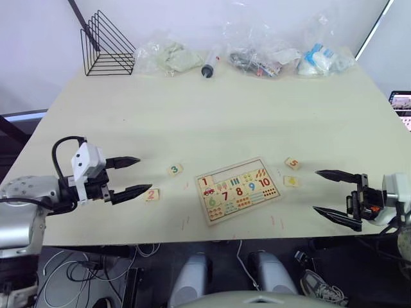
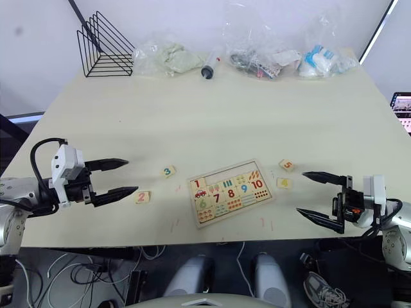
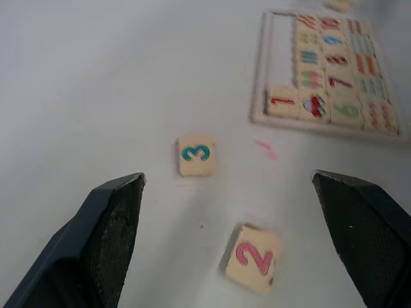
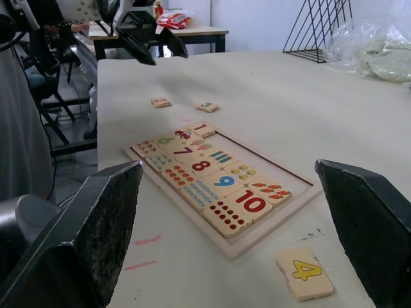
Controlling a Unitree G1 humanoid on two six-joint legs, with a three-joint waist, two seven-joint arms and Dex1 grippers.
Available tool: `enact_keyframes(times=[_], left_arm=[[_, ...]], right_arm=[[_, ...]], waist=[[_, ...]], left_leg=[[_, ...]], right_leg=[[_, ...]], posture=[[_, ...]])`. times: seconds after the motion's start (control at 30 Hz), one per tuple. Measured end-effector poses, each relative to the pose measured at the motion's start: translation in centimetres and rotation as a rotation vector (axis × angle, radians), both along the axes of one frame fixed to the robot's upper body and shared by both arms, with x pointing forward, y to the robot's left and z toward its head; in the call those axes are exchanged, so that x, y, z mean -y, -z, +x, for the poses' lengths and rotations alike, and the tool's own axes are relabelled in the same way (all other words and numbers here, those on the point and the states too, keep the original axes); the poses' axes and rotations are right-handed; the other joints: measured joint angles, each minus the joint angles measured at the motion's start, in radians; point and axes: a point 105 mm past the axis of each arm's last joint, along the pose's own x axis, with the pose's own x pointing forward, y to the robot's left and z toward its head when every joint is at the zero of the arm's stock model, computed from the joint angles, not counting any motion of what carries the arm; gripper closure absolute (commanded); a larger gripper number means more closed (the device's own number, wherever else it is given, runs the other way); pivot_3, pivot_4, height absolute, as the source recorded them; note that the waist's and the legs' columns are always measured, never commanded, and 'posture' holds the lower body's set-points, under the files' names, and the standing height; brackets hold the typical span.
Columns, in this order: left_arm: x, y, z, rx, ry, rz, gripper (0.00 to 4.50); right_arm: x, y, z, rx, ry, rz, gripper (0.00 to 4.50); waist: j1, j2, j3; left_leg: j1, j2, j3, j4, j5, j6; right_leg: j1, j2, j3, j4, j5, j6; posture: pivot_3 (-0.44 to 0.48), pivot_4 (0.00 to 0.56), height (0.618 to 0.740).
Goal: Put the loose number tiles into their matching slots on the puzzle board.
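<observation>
The slot beside the 1 tile (image 1: 204, 182) needs to be filled, so my left gripper should next grab the pink 2 tile by its edges above and below the numeral (image 1: 152, 194).
The puzzle board (image 1: 247, 209) lies near the table's front edge, between my two grippers. Its "1" tile (image 1: 204, 182) sits in the first slot, and the other slots (image 1: 236, 172) along the far edge are bare. The loose "3" tile (image 1: 174, 170) and "2" tile (image 1: 152, 194) lie left of the board. My left gripper (image 1: 142, 174) is open, its near fingertip almost at the "2" (image 3: 252, 258). The "5" tile (image 1: 293, 163) and "4" tile (image 1: 291, 181) lie right of the board. My right gripper (image 1: 316, 190) is open just right of them, holding nothing.
A black wire rack (image 1: 106, 46) stands at the far left corner. Clear plastic bags (image 1: 260, 58) and a syringe-like tube (image 1: 209, 64) line the far edge. The table's front edge (image 1: 192, 242) runs close below the board. Faint red marks (image 3: 266, 149) dot the tabletop.
</observation>
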Motion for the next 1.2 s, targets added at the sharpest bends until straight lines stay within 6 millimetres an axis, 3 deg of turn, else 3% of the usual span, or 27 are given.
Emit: enact_keyframes(times=[0.33,0.57,1.03,1.2], left_arm=[[-0.7,3.4,0.0,-0.016,0.235,0.113,0.10],[-1.1,5.3,0.9,-0.054,0.263,0.157,0.10],[-0.6,5.6,1.5,-0.075,0.293,0.173,0.10],[-0.6,5.6,1.5,-0.081,0.296,0.172,1.70]], right_arm=[[0.0,0.0,0.1,0.027,0.007,-0.004,0.00],[0.1,0.1,0.1,0.034,0.013,-0.007,0.00],[0.3,0.4,0.1,0.024,0.039,-0.004,0.00],[0.2,0.3,0.1,0.025,0.040,-0.004,0.00]], waist=[[0.000,0.000,0.000],[-0.001,0.000,0.000],[-0.001,0.000,0.000],[-0.001,0.000,0.000]], left_leg=[[0.000,0.001,0.000,0.000,0.000,0.000],[0.000,-0.001,-0.001,0.000,0.000,0.000],[0.000,-0.001,-0.001,0.001,0.000,0.000],[0.001,-0.001,-0.001,0.001,0.000,0.000]], right_leg=[[0.000,0.000,0.000,0.001,0.000,0.000],[0.000,0.001,-0.001,0.002,0.000,0.001],[0.000,0.002,-0.001,0.002,0.000,0.001],[0.000,0.002,-0.001,0.002,0.000,0.001]], posture=[[0.000,0.150,0.740],[0.000,0.150,0.740],[0.000,0.150,0.740],[0.000,0.150,0.740]])
